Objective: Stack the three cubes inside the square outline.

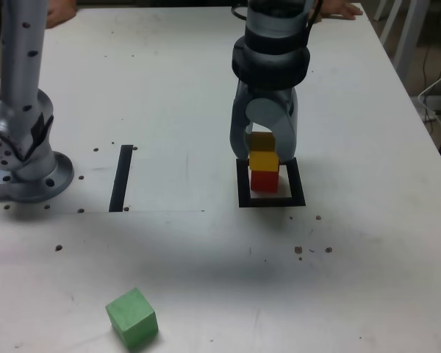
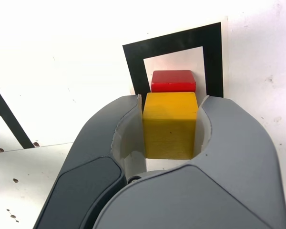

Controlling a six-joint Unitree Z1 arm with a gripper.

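The yellow cube's lower edge meets the red cube's top in the exterior view. The yellow cube would stand, so my gripper needs to let go of it.
The red cube (image 1: 264,181) (image 2: 173,81) stands inside the black square outline (image 1: 272,201) (image 2: 171,40). Directly on top of it is the yellow cube (image 1: 264,161) (image 2: 170,126), and in the exterior view the two appear to touch. My gripper (image 1: 264,156) (image 2: 170,101) reaches down from above, shut on the yellow cube with a finger pressed to each side. The green cube (image 1: 132,316) lies alone near the table's front edge, at the exterior view's left, far from the gripper.
A straight black strip (image 1: 121,176) (image 2: 7,117) lies on the table to the exterior view's left of the outline. The arm's grey base (image 1: 22,147) stands at the far left. A person's hands (image 1: 338,9) rest at the table's back edge.
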